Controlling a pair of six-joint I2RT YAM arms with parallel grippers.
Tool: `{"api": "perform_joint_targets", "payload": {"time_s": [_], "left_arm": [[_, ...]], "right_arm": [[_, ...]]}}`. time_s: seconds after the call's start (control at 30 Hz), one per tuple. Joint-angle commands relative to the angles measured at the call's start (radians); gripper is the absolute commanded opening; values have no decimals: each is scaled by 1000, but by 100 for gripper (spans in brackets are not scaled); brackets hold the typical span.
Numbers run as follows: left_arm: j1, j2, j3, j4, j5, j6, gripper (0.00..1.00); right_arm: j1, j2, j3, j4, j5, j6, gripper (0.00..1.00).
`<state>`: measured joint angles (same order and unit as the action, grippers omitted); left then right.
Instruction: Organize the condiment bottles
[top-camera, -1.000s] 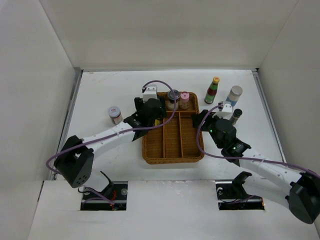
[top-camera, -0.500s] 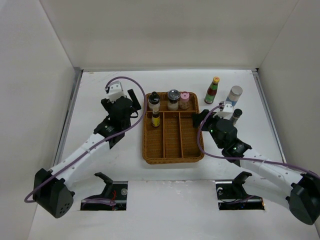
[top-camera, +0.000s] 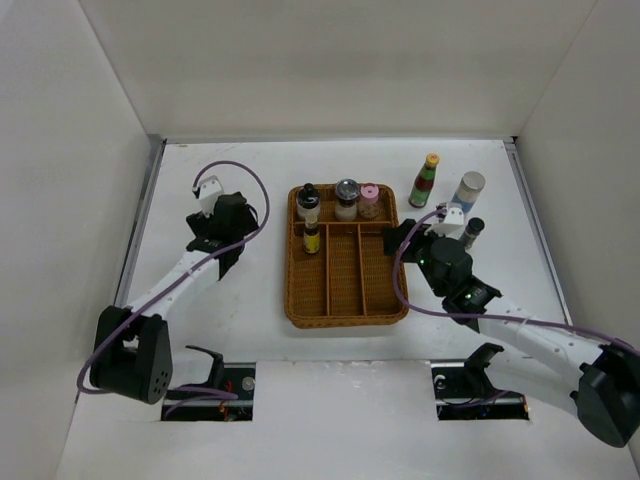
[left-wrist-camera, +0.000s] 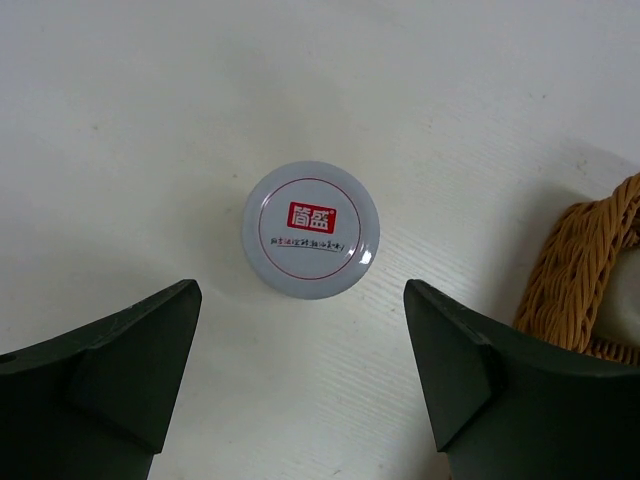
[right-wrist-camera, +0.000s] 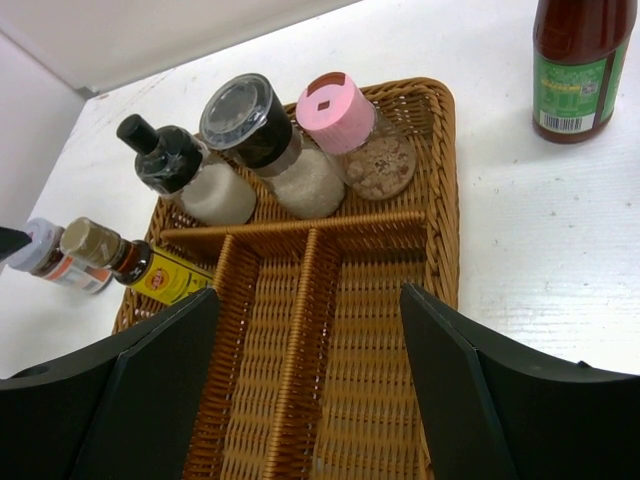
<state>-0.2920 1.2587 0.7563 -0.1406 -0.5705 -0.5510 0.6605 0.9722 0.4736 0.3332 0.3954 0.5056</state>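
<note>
I will grab the white-lidded jar by its lidded top (left-wrist-camera: 311, 230) with my left gripper next, so its base stays free to stand in the tray.
A white-lidded jar (left-wrist-camera: 310, 230) stands on the table directly below my open, empty left gripper (left-wrist-camera: 301, 300). In the top view the left gripper (top-camera: 228, 238) hides the jar, left of the wicker tray (top-camera: 345, 305). The tray's back holds a black-capped shaker (top-camera: 308, 202), a silver-lidded jar (top-camera: 347, 197) and a pink-lidded jar (top-camera: 369, 199). A brown yellow-labelled bottle (top-camera: 312, 238) stands in the left slot. My right gripper (top-camera: 400, 238) is open and empty over the tray's right side (right-wrist-camera: 308, 295). A green yellow-capped bottle (top-camera: 425, 181), a white-blue cylinder (top-camera: 467, 190) and a dark shaker (top-camera: 472, 232) stand right of the tray.
White walls enclose the table on the left, back and right. The tray's middle slot (right-wrist-camera: 300, 400) and right slot (right-wrist-camera: 385, 400) hold nothing. The tray's woven rim (left-wrist-camera: 580, 270) shows at the right of the left wrist view.
My left arm has pulled back from the tray's back-left corner and swung left over the white-lidded jar, leaving the black-capped shaker and brown bottle showing in the tray. The right arm has not moved.
</note>
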Motion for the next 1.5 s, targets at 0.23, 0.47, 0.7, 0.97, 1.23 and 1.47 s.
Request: {"api": "perform_joint_targets", "payload": {"time_s": [0.23, 0.47, 0.7, 0.97, 1.23, 1.47], "left_arm": [[60, 126, 29, 134, 74, -15, 78], [81, 160, 35, 187, 41, -12, 71], [81, 171, 34, 197, 38, -7, 50], [-35, -48, -20, 125, -41, 5, 25], [-273, -398, -20, -174, -114, 3, 23], [-535, -484, 32, -260, -103, -21, 23]], "right_arm": [[7, 25, 10, 76, -18, 10, 80], [9, 40, 13, 84, -24, 10, 80], [23, 34, 10, 84, -33, 11, 80], [23, 28, 11, 79, -26, 5, 80], [20, 8, 10, 75, -21, 4, 80], [-2, -26, -3, 73, -10, 10, 79]]}}
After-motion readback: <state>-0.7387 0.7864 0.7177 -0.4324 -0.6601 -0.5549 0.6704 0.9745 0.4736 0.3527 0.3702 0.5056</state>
